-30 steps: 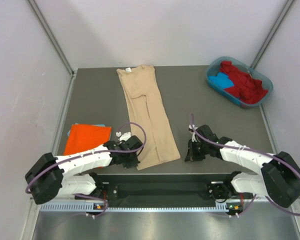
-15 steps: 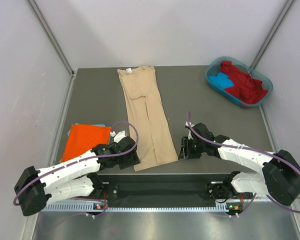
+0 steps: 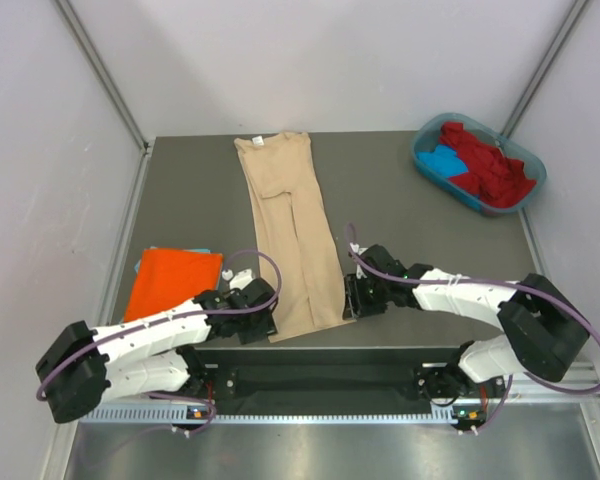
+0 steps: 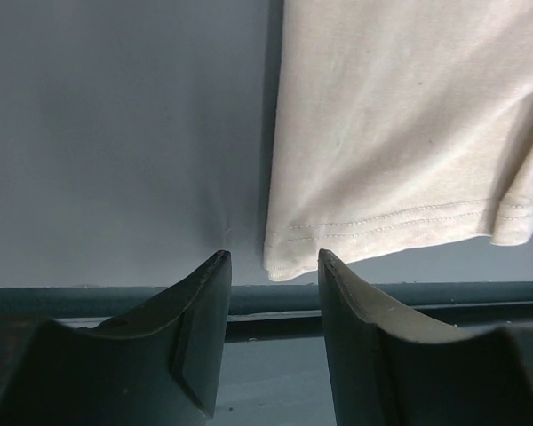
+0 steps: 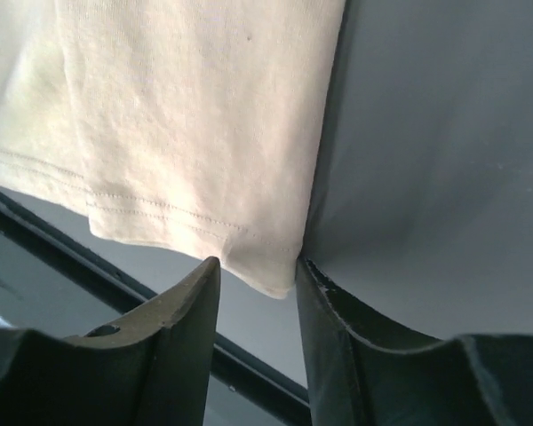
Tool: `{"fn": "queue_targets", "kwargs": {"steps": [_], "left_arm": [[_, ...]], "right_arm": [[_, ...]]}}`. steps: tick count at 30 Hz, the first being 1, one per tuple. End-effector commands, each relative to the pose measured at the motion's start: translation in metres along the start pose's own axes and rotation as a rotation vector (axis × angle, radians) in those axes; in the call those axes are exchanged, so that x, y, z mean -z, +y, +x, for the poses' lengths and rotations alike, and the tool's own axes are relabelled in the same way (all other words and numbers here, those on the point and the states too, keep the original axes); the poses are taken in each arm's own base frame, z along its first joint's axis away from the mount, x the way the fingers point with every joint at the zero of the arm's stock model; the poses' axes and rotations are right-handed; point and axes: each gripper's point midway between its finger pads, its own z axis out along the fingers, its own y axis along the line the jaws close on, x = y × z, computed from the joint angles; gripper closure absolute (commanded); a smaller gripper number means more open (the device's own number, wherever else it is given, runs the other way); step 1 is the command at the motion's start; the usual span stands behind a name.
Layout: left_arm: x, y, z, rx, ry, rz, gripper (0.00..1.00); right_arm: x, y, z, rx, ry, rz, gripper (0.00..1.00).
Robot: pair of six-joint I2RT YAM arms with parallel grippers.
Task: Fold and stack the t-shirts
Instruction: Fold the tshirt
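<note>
I should close my right gripper on the beige t-shirt's hem corner [image 3: 350, 318] [image 5: 272, 274] now. The corner dips past the fingers and sits between them.
A beige t-shirt [image 3: 292, 235], folded into a long narrow strip, lies down the middle of the table with its hem at the near edge. My left gripper [image 3: 263, 318] is at the hem's near left corner and stands open. In the left wrist view that corner of the beige t-shirt [image 4: 400, 133] sits just beyond my left gripper [image 4: 272, 257]. My right gripper [image 3: 348, 298] is at the near right corner, also open. The right wrist view shows the hem corner of the beige t-shirt [image 5: 186, 115] dipping between the tips of my right gripper [image 5: 258, 263].
A folded orange t-shirt [image 3: 175, 278] lies at the near left on a blue one [image 3: 202, 250] whose edge peeks out. A teal tub [image 3: 417, 152] at the far right holds red [image 3: 490, 165] and blue [image 3: 440, 160] t-shirts. The table's front rail runs just in front of both grippers.
Both grippers have gone from shut to open. The right gripper slid left to the shirt's near right corner. The shirt's near end still lies about as wide as before.
</note>
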Motion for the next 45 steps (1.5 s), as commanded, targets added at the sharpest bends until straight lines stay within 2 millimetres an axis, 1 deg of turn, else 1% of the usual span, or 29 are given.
{"fn": "queue_targets", "kwargs": {"steps": [1,3,5,6,7,8,9,11,13,14,16,17,18,19,21,23,28,29,30,31,32,33,36,37,38,42,44,45], "left_arm": [[-0.003,-0.005,0.000,-0.007,-0.005,0.018,0.52],[-0.004,-0.004,0.000,-0.006,-0.003,0.014,0.55],[-0.005,-0.004,0.002,0.003,0.004,0.017,0.72],[-0.005,-0.004,0.002,0.009,0.005,0.015,0.78],[-0.005,-0.004,0.001,0.016,-0.003,0.013,0.92],[-0.005,-0.003,0.001,0.023,-0.002,0.007,0.99],[-0.004,-0.002,0.002,0.023,0.002,-0.002,1.00],[0.000,-0.002,0.000,0.015,0.006,-0.016,1.00],[0.006,-0.001,-0.001,0.000,0.013,-0.038,1.00],[0.009,0.000,-0.002,-0.010,0.010,-0.042,1.00],[0.017,0.004,-0.005,-0.024,0.008,-0.070,1.00],[0.020,0.007,-0.006,-0.034,-0.003,-0.086,1.00],[0.022,0.009,-0.006,-0.036,-0.007,-0.096,1.00],[0.025,0.010,-0.005,-0.039,-0.008,-0.094,1.00],[0.028,0.008,-0.004,-0.031,-0.004,-0.071,1.00],[0.028,0.011,-0.002,-0.026,0.001,-0.072,1.00],[0.034,0.017,-0.002,-0.041,-0.006,-0.070,1.00],[0.035,0.016,-0.001,-0.047,-0.004,-0.059,0.97],[0.038,0.009,-0.002,-0.043,-0.007,-0.016,0.91],[0.038,0.005,0.003,-0.044,0.016,0.019,0.83],[0.038,0.001,0.005,-0.043,0.021,0.053,0.70],[0.042,-0.003,0.004,-0.031,0.014,0.099,0.67],[0.043,-0.003,0.006,-0.011,0.006,0.143,0.62],[0.040,0.001,0.009,-0.012,0.014,0.135,0.62],[0.039,0.002,0.012,-0.012,0.027,0.136,0.59],[0.029,0.009,0.022,-0.018,0.067,0.116,0.58],[0.025,0.013,0.024,-0.023,0.071,0.101,0.58],[0.023,0.017,0.025,-0.024,0.073,0.078,0.58]], "right_arm": [[-0.005,-0.009,-0.005,0.026,-0.028,0.088,0.60],[-0.006,-0.012,-0.003,0.023,-0.030,0.101,0.64],[-0.006,-0.015,0.000,0.013,-0.033,0.111,0.76],[-0.006,-0.014,-0.001,0.012,-0.038,0.111,0.82],[-0.005,-0.014,0.001,0.007,-0.037,0.112,0.94],[-0.005,-0.015,0.002,0.008,-0.035,0.112,0.99],[-0.004,-0.013,0.004,0.012,-0.035,0.108,1.00],[-0.003,-0.013,0.012,-0.003,-0.021,0.110,1.00],[0.000,-0.007,0.019,-0.016,-0.024,0.095,1.00],[0.001,-0.008,0.025,-0.022,-0.015,0.095,1.00],[0.009,0.000,0.028,-0.038,-0.038,0.084,1.00],[0.011,-0.001,0.032,-0.041,-0.041,0.098,1.00],[0.016,0.002,0.031,-0.033,-0.075,0.101,1.00],[0.018,0.004,0.033,-0.060,-0.077,0.098,1.00],[0.020,0.006,0.040,-0.068,-0.085,0.093,1.00],[0.020,0.008,0.045,-0.108,-0.092,0.088,1.00],[0.022,0.026,0.057,-0.138,-0.106,0.047,1.00],[0.022,0.028,0.058,-0.140,-0.106,0.043,1.00],[0.021,0.030,0.062,-0.132,-0.099,0.047,1.00],[0.021,0.032,0.062,-0.136,-0.099,0.048,1.00],[0.021,0.033,0.063,-0.138,-0.099,0.050,1.00],[0.021,0.034,0.065,-0.132,-0.097,0.055,1.00],[0.021,0.035,0.069,-0.139,-0.095,0.063,1.00],[0.021,0.036,0.069,-0.146,-0.096,0.063,1.00],[0.022,0.036,0.070,-0.145,-0.095,0.062,1.00],[0.022,0.036,0.071,-0.144,-0.102,0.060,1.00],[0.022,0.035,0.072,-0.144,-0.103,0.066,1.00],[0.023,0.035,0.071,-0.146,-0.107,0.064,1.00]]}}
